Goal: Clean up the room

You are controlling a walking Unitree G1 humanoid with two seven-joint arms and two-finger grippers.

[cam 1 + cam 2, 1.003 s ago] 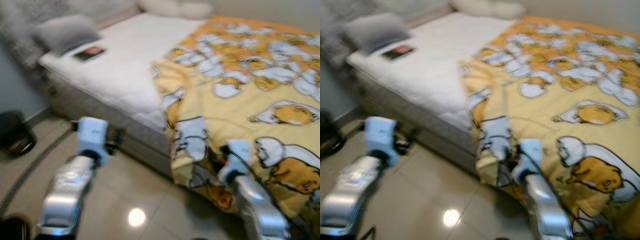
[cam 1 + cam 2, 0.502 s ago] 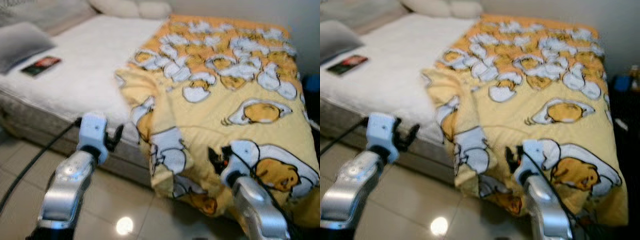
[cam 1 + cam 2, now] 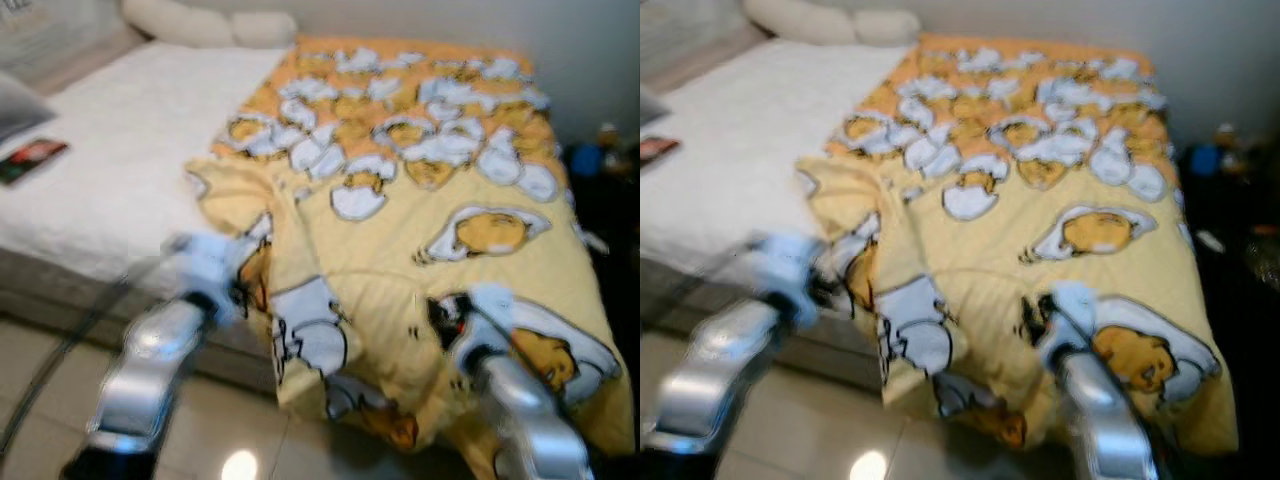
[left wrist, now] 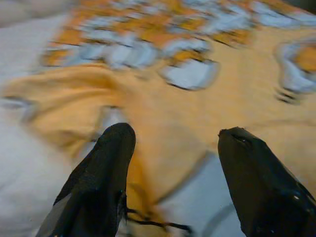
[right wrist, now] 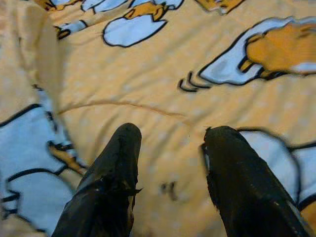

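Observation:
The robot's left gripper should grab the blanket by its bunched fold (image 3: 266,262) next, because that fold stands up while the rest of the blanket lies flat over the bed.
A yellow blanket (image 3: 400,200) printed with white and orange egg figures covers the bed's right half. Its left edge is folded back and bunched, and its foot end hangs over the mattress. My left gripper (image 4: 175,136) is open, with the bunched blanket edge (image 4: 74,94) just beyond its fingertips and nothing between them. In the left eye view it (image 3: 240,275) is blurred, at the folded edge. My right gripper (image 5: 170,133) is also open, hovering close over the blanket near the bed's foot (image 3: 445,315).
The bare white mattress (image 3: 110,170) takes up the bed's left half, with a dark book (image 3: 30,160) on it and pillows (image 3: 210,25) at the head. Tiled floor (image 3: 40,400) lies in front. Dark clutter (image 3: 600,160) stands right of the bed by the wall.
The view has swung right along the bed, so the blanket now sits at the centre. My left gripper has come from the mattress side up to the blanket's folded edge.

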